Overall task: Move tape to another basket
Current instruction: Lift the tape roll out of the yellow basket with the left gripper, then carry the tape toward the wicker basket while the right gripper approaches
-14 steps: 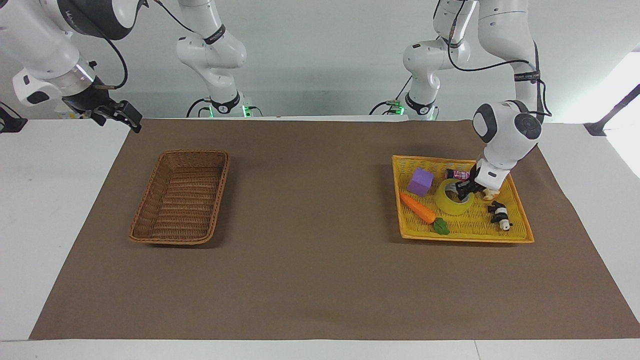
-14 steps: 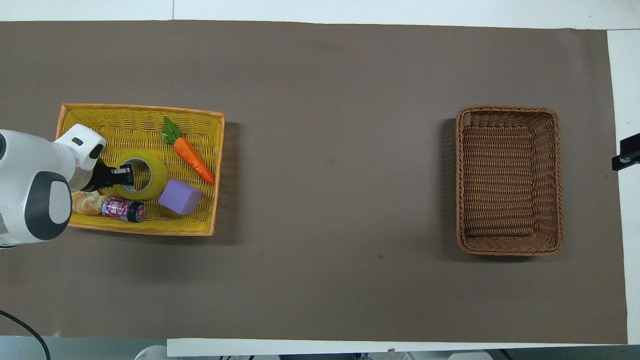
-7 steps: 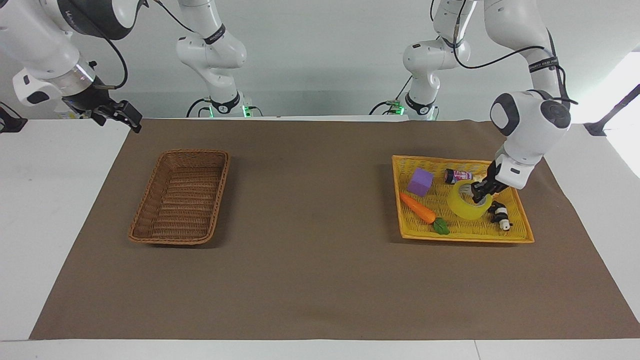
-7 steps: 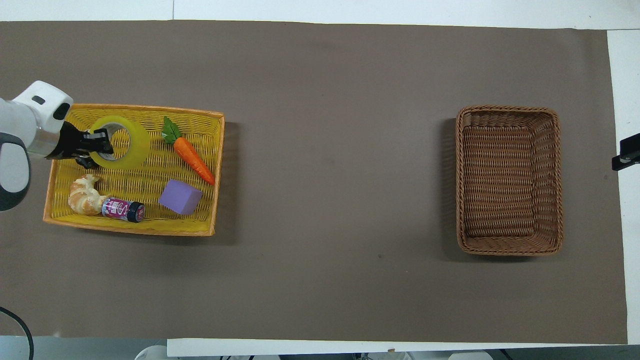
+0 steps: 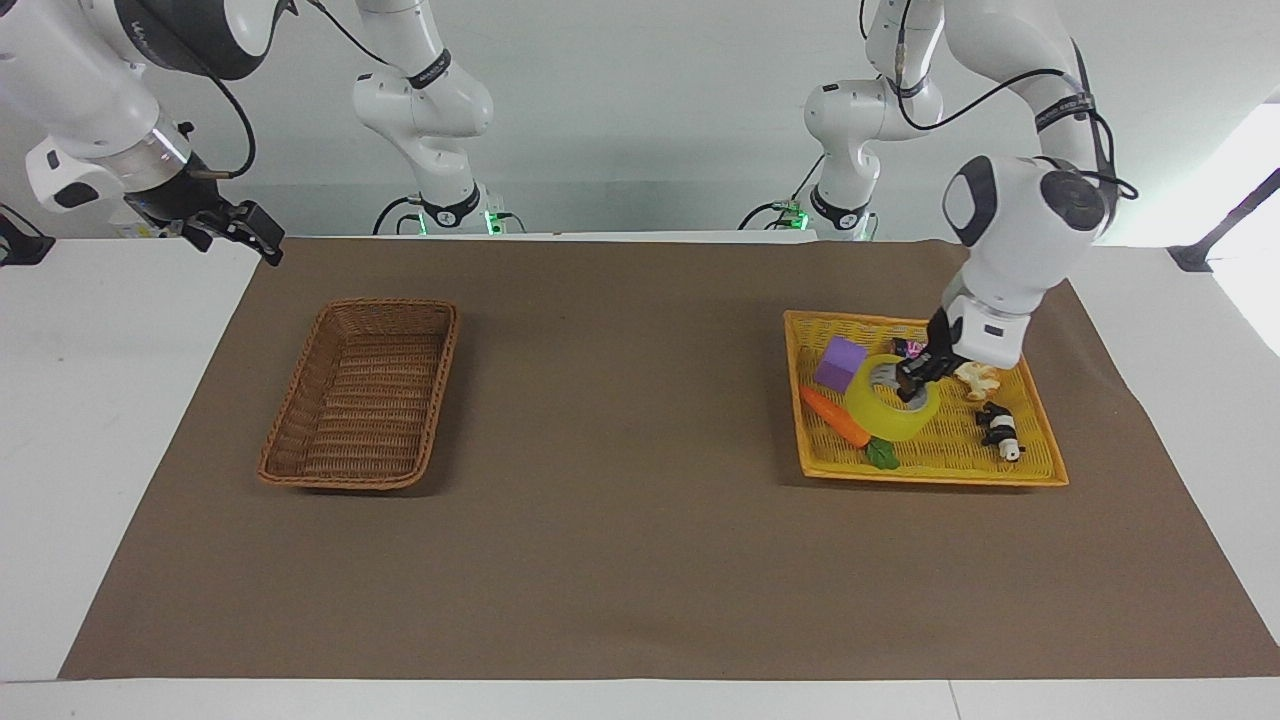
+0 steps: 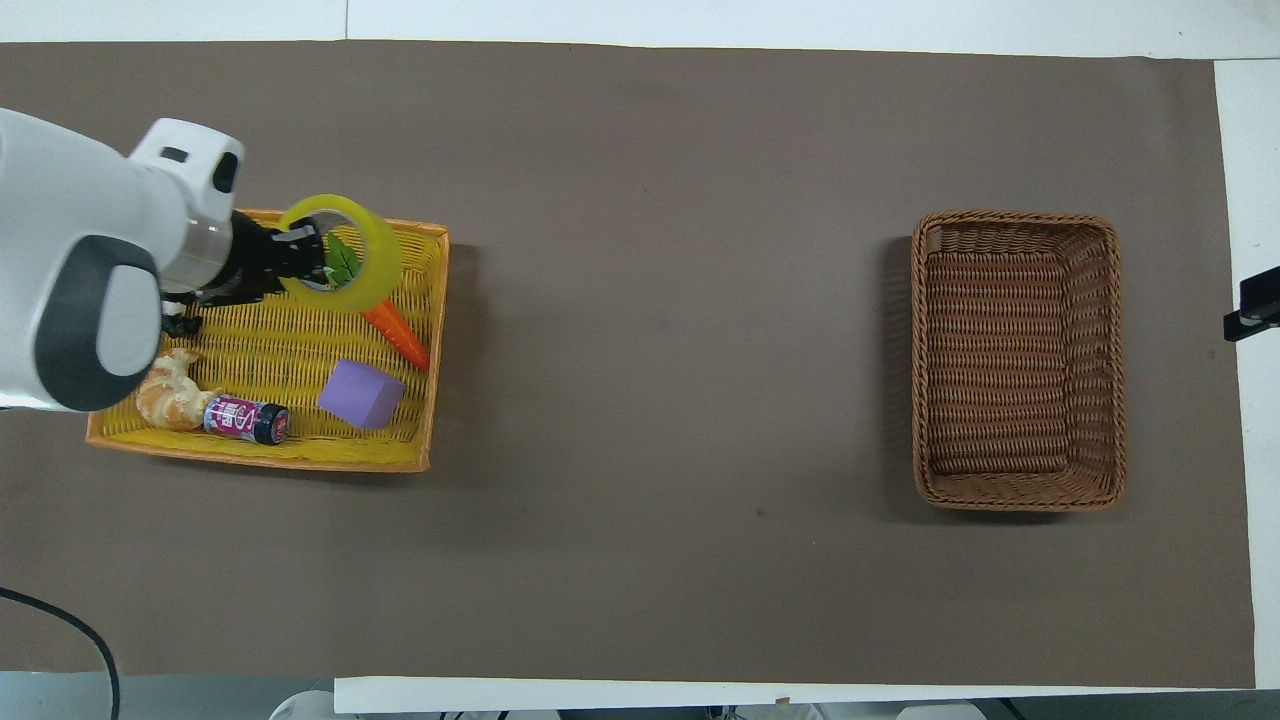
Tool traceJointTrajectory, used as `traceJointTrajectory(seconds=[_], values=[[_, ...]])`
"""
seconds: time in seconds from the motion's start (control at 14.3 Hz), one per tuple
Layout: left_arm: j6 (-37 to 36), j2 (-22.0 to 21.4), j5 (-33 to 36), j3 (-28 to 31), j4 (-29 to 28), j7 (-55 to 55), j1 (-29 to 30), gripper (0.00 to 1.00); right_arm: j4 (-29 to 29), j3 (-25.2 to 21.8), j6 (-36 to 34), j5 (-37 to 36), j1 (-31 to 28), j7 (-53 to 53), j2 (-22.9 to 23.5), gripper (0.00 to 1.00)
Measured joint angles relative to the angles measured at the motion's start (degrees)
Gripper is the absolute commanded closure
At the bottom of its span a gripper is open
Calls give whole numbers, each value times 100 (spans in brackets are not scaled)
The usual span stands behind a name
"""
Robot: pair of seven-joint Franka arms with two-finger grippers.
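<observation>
I will next grab the yellow roll with my right gripper by its ring side (image 6: pixel 381 265) and move it into the brown wicker basket.
The tape (image 5: pixel 888 412) (image 6: pixel 352 262), a yellow translucent roll, hangs tilted above the yellow tray (image 5: pixel 930 478) (image 6: pixel 260 458), over the carrot (image 5: pixel 835 417) (image 6: pixel 397 335). My left gripper (image 5: pixel 912 380) (image 6: pixel 300 245) is shut on the roll's wall, one finger inside the core. The brown wicker basket (image 5: pixel 446 365) (image 6: pixel 1018 218) stands with nothing in it toward the right arm's end of the table. My right gripper (image 5: pixel 240 228) (image 6: pixel 1255 305) waits raised over the white table edge beside that basket, open and holding nothing.
In the yellow tray lie a purple cube (image 5: pixel 840 363) (image 6: pixel 362 393), a croissant (image 5: pixel 975 377) (image 6: pixel 170 390), a small pink can (image 6: pixel 245 418) and a panda toy (image 5: pixel 1000 430). Brown mat stretches between tray and basket.
The left gripper has lifted the tape off the tray floor and carried it from the tray's middle toward the carrot side. The right arm has not moved.
</observation>
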Motion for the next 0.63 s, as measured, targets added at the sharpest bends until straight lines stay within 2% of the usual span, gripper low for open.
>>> traceJointTrajectory(seconds=[0.14,0.42,0.63], values=[[206,22,-278,-25,105,-486,-527,100,0,0,0,0,0,0,0,0],[407,149,-1638,-36,691,-748,-1186,100,0,0,0,0,0,0,0,0],[509,229,-1786,-55,1273,-1236,-1663,100,0,0,0,0,0,0,0,0]])
